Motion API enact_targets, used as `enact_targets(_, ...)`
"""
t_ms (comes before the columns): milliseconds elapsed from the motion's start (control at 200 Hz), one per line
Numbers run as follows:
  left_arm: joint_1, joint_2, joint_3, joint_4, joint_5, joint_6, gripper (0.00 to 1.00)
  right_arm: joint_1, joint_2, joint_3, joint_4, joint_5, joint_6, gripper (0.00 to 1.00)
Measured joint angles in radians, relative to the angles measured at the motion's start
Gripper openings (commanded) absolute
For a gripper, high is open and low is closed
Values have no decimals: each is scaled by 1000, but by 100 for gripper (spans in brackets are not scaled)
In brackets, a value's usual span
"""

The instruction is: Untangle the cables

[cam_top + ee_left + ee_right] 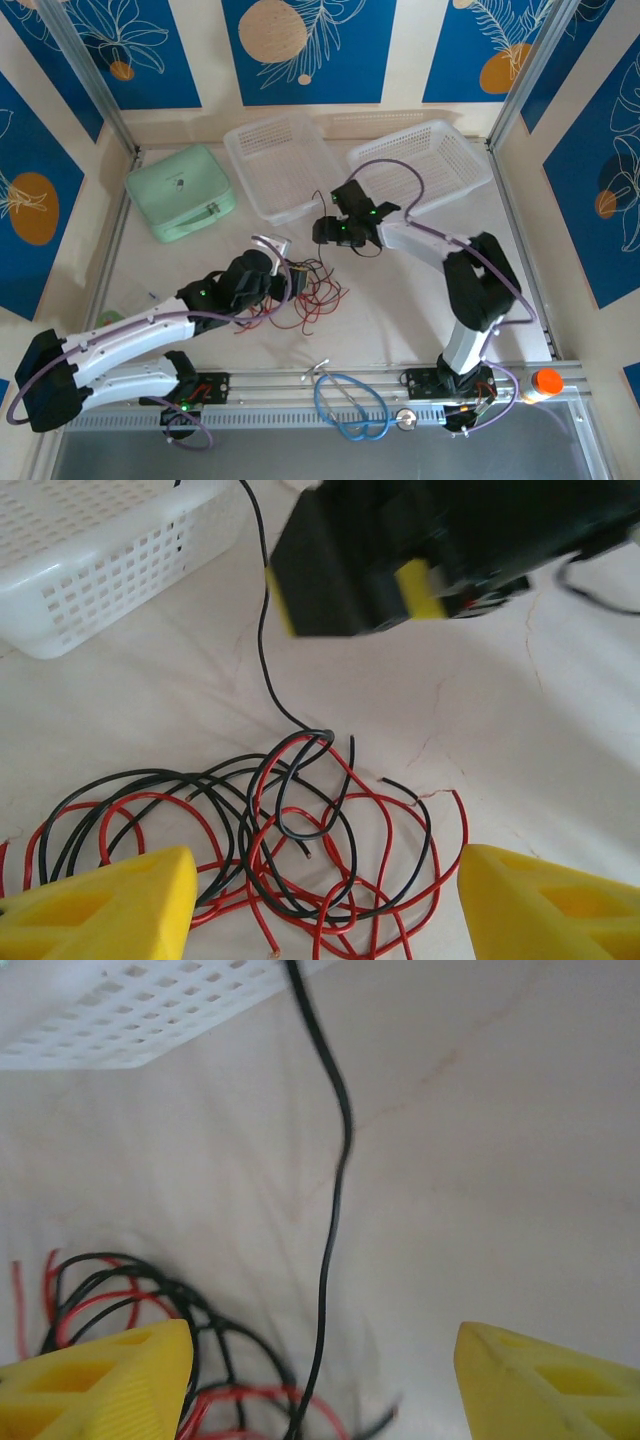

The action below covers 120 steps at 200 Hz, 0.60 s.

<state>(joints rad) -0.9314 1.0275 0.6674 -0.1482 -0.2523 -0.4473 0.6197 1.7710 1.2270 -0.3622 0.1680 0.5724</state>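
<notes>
My right gripper needs to grab the black wire's loose part beyond the tangle next, so that it can pull the black wire alone free.
The cables lie as a loose tangle of red and black wires mid-table. My left gripper hovers over the tangle's left side. In the left wrist view its yellow fingers stand wide apart above the cables, gripping nothing. One black wire rises from the tangle past my right gripper. My right gripper is just beyond the tangle. It is open, and the black wire runs loose through the gap, touching neither finger. The tangle's edge shows at lower left.
Two white mesh baskets stand at the back, the left one close to the right gripper. A mint green case sits back left. A blue stethoscope lies on the front rail, an orange object at front right.
</notes>
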Motion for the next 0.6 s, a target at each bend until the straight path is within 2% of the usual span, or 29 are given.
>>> enact_targets(185, 2, -29, 0, -32, 0, 0, 72, 15, 146, 130, 33, 54, -122, 67)
enact_targets(405, 2, -69, -1, -51, 0, -1, 73, 2, 223, 290, 5, 116, -151, 58)
enact_targets(490, 2, -83, -2, -56, 0, -1, 73, 1, 225, 291, -11, 138, -151, 47)
enact_targets(600, 2, -100, -2, -59, 0, -1, 73, -5, 227, 291, -30, 159, -140, 18)
